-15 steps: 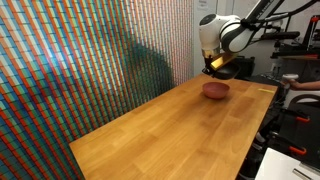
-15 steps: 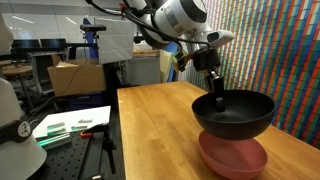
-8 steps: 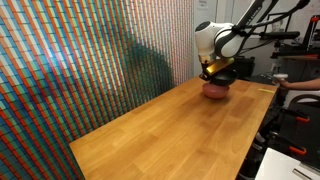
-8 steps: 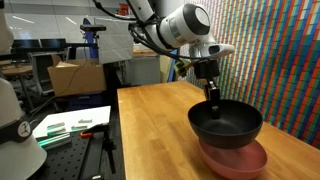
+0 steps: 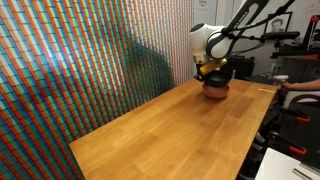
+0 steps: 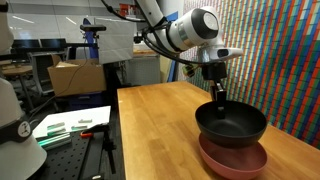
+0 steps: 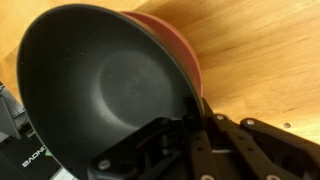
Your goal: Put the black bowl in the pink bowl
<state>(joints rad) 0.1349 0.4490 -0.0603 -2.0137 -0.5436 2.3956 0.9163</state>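
The glossy black bowl (image 6: 232, 122) hangs tilted just above the salmon-pink bowl's opening and would land inside, so my gripper should open its fingers.
The glossy black bowl (image 6: 232, 122) hangs from my gripper (image 6: 219, 98), which is shut on its far rim. It sits just over the salmon-pink bowl (image 6: 233, 161), nearly nested in it, on the wooden table (image 6: 150, 130). In an exterior view both bowls (image 5: 215, 85) are small at the table's far end under the gripper (image 5: 208, 71). In the wrist view the black bowl (image 7: 100, 90) fills the left half of the frame, the pink bowl's rim (image 7: 180, 45) shows behind it, and the fingers (image 7: 195, 115) clamp the black rim.
A colourful patterned curtain (image 5: 90, 60) runs along one table side. Beside the table stand a cardboard box (image 6: 75, 75), lab benches and a white sheet (image 6: 70, 125). The table's long edge (image 5: 255, 130) borders dark equipment.
My gripper has lowered the black bowl from well above the pink bowl to just over it, almost nested. The arm has shifted slightly over the pink bowl.
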